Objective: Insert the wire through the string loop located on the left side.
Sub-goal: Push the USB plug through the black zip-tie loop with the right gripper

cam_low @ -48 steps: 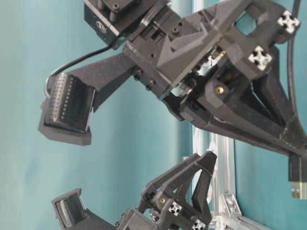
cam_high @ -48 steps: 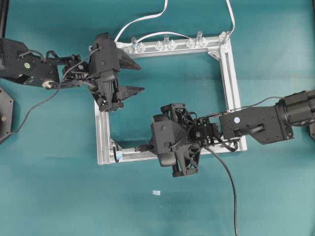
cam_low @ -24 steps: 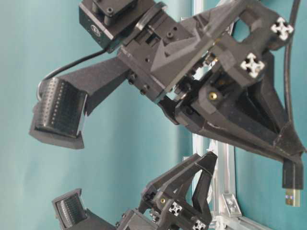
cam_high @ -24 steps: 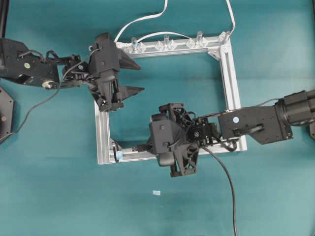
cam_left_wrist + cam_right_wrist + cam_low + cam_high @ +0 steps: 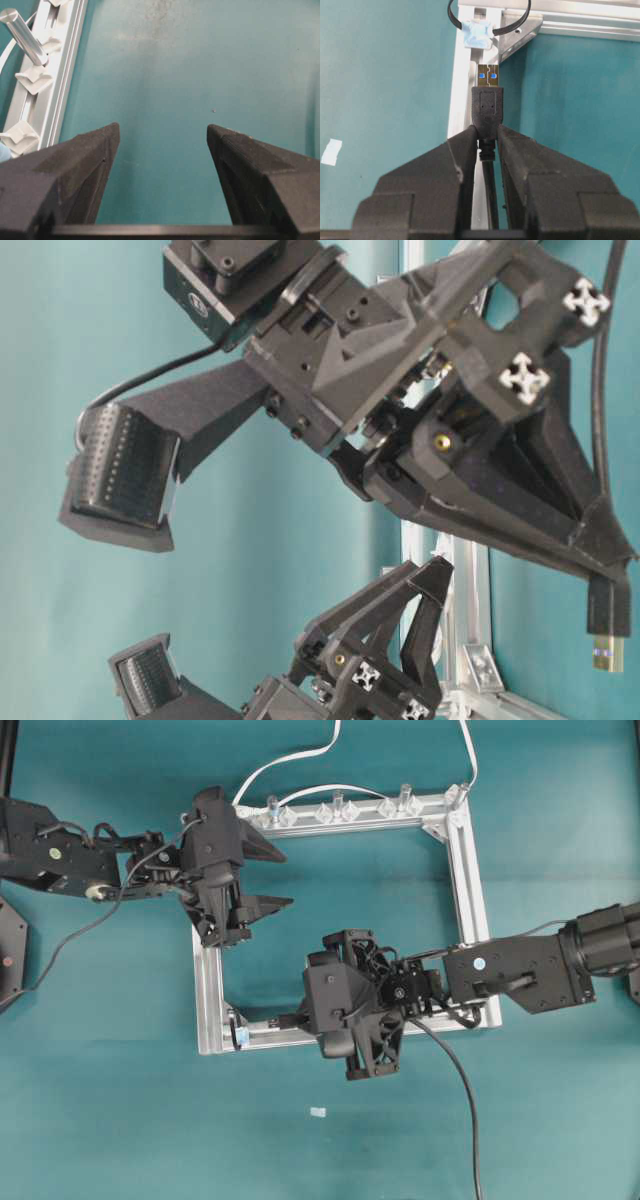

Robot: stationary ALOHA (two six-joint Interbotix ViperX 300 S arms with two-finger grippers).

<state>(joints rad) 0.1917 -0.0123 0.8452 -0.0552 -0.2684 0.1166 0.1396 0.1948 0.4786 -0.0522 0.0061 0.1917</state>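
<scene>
The plug's metal tip sticks out free, so my left gripper needs to grab the plug by its metal tip (image 5: 273, 1022). My right gripper stays closed around the plug's body.
My right gripper (image 5: 487, 131) is shut on the wire's black plug (image 5: 488, 106). The plug's metal tip (image 5: 488, 76) points at the cable-tie loop (image 5: 454, 19), a thin dark ring held by pale blue tape on the silver frame (image 5: 461, 85), a short gap ahead. From overhead, the right gripper (image 5: 303, 1017) holds the plug (image 5: 288, 1020) over the frame's bottom bar, right of the loop (image 5: 238, 1034). The wire (image 5: 470, 1120) trails off to the lower right. My left gripper (image 5: 289, 879) stands open and empty by the frame's top left corner. The plug (image 5: 605, 625) also shows at table level.
The square aluminium frame (image 5: 466, 870) lies on the teal table. White plastic clips (image 5: 335, 812) line its top bar, and a white cable (image 5: 290, 760) runs off the top edge. A white scrap (image 5: 318, 1112) lies below the frame. The left wrist view shows clips (image 5: 30, 80).
My right gripper has shifted slightly left with the plug, toward the loop, then held still. The left gripper has not moved.
</scene>
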